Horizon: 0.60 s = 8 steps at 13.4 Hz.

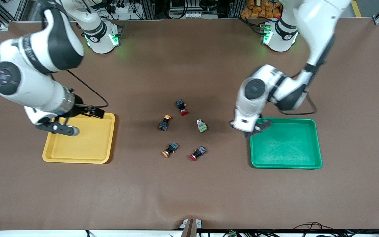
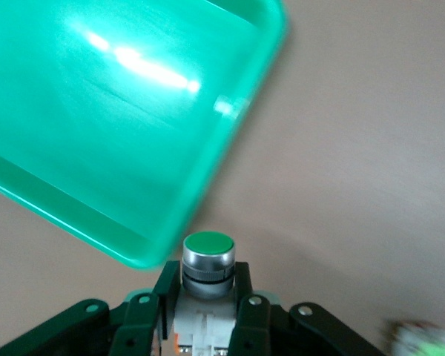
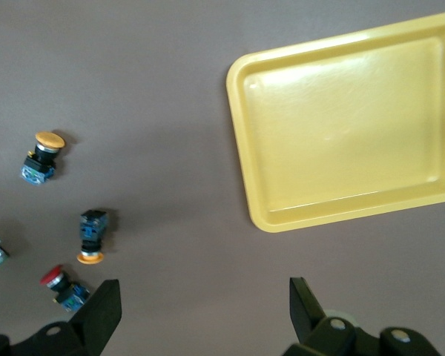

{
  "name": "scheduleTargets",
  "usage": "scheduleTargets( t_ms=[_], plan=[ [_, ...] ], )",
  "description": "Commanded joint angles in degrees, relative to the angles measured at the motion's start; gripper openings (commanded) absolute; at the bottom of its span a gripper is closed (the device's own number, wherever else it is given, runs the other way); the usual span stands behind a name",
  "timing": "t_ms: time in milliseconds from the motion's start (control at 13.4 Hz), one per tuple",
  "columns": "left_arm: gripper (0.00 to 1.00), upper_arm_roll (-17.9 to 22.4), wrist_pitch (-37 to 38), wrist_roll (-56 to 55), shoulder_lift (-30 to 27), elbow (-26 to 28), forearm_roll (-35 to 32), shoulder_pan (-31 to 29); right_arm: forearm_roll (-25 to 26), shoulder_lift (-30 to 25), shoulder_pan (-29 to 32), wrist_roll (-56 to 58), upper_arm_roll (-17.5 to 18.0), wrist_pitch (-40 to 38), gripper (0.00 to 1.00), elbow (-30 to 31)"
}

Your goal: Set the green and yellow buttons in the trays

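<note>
I should grab the yellow-capped button next by its black-and-blue body (image 1: 163, 126) with my right gripper. Then it can go in the yellow tray (image 1: 84, 148).
My left gripper (image 2: 204, 280) is shut on a whitish-grey button with a green cap (image 2: 208, 254). It holds it in the air over the corner of the green tray (image 2: 96, 111) nearest the table's middle (image 1: 254, 129). A second whitish-grey and green button (image 1: 202, 125) lies on the mat. Two yellow-capped buttons (image 1: 164, 122) (image 1: 169, 149) lie near it and show in the right wrist view (image 3: 41, 156) (image 3: 93, 236). My right gripper (image 3: 204, 304) is open and empty, up over the yellow tray (image 1: 84, 148).
Two red-capped black-and-blue switches (image 1: 182, 107) (image 1: 197, 153) lie among the buttons at the table's middle. The green tray (image 1: 286, 144) lies toward the left arm's end, the yellow tray (image 3: 341, 126) toward the right arm's end. Both trays hold nothing.
</note>
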<state>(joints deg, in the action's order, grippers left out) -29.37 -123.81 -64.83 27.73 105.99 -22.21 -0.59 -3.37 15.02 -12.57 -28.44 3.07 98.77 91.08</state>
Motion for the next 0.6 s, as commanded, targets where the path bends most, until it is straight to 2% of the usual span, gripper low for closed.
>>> scheduleTargets(
  t_ms=[0, 224, 373, 522],
  plan=[
    [0.0, -1.12, 1.47, 7.32, -0.66, 1.67, -0.64, -7.38, -0.5, 2.46, -3.94, -8.26, -0.35, 2.56, 1.0, -0.03],
    [0.0, -1.12, 1.12, 16.55, 0.04, 1.76, -1.78, -15.03, -0.5, 5.18, -7.11, -12.42, -0.35, 5.9, 1.0, 0.06],
    [0.0, -0.77, -0.19, 19.03, 1.62, 1.67, -2.65, -17.59, -0.5, 6.68, -8.78, -14.17, -0.35, 7.92, 1.0, 0.33],
    [0.0, -0.68, -3.0, 19.21, 4.16, 1.41, -9.39, -21.45, -0.24, 8.7, -10.54, -18.03, -0.44, 9.85, 1.0, 0.41]
  ],
)
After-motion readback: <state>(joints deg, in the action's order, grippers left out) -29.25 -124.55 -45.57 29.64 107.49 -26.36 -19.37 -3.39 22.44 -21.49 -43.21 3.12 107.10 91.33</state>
